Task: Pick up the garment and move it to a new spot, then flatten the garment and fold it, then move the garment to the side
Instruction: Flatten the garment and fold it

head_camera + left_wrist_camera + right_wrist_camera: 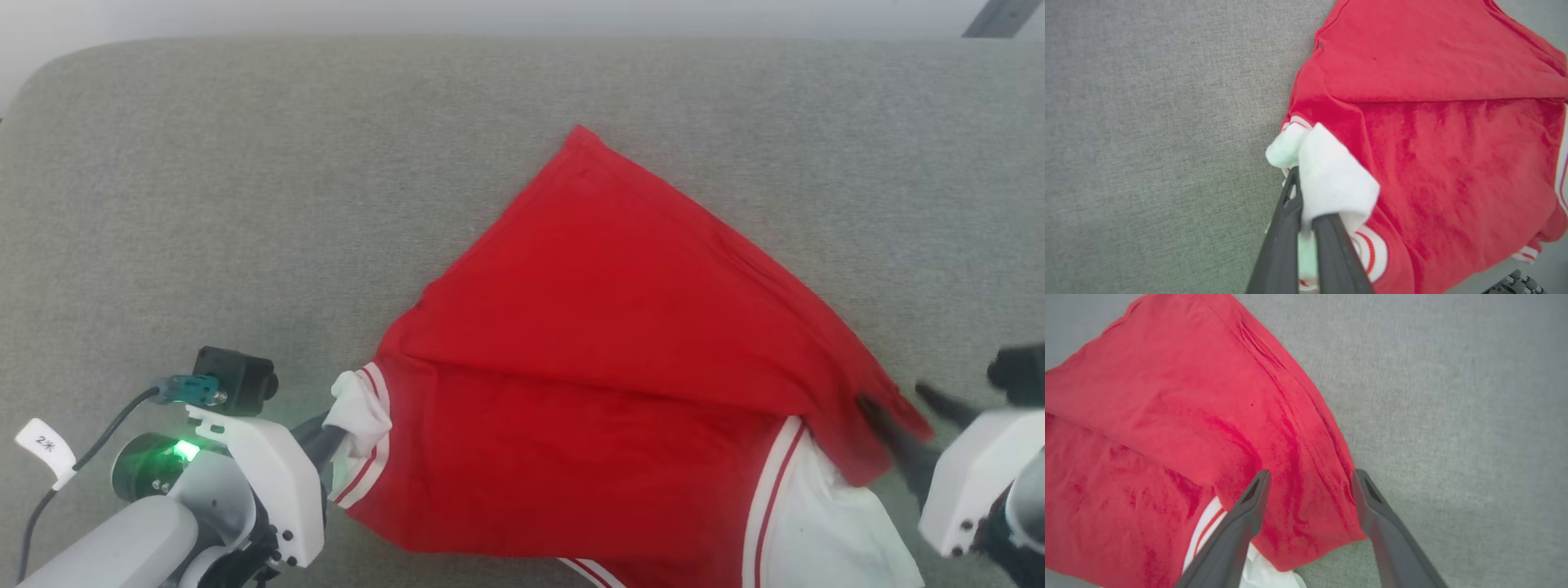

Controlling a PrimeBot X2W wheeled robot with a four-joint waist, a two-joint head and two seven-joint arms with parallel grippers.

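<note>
I should next grip the garment by the corner of its hem [906, 426] with my right gripper. Then the folded-over red body [598, 284] can be spread flat.
The garment [604, 327] is a bright red top lying on the grey cushion, with its far half folded over toward me into a triangle. My left gripper [331, 437] is at the lower left, shut on the white end of a sleeve [1331, 179]; in the left wrist view its fingers [1286, 228] pinch that bunched white cloth. My right gripper [1311, 475] stands open at the garment's right corner, and the folded red edge lies between its spread fingers [1241, 514]. In the head view this gripper [902, 404] sits just beside the other white sleeve [824, 514].
A grey upholstered surface [245, 204] carries everything, with bare fabric to the left and beyond the garment. Its far edge and rounded corner run along the top of the head view. A dark bar [1000, 16] shows at the top right.
</note>
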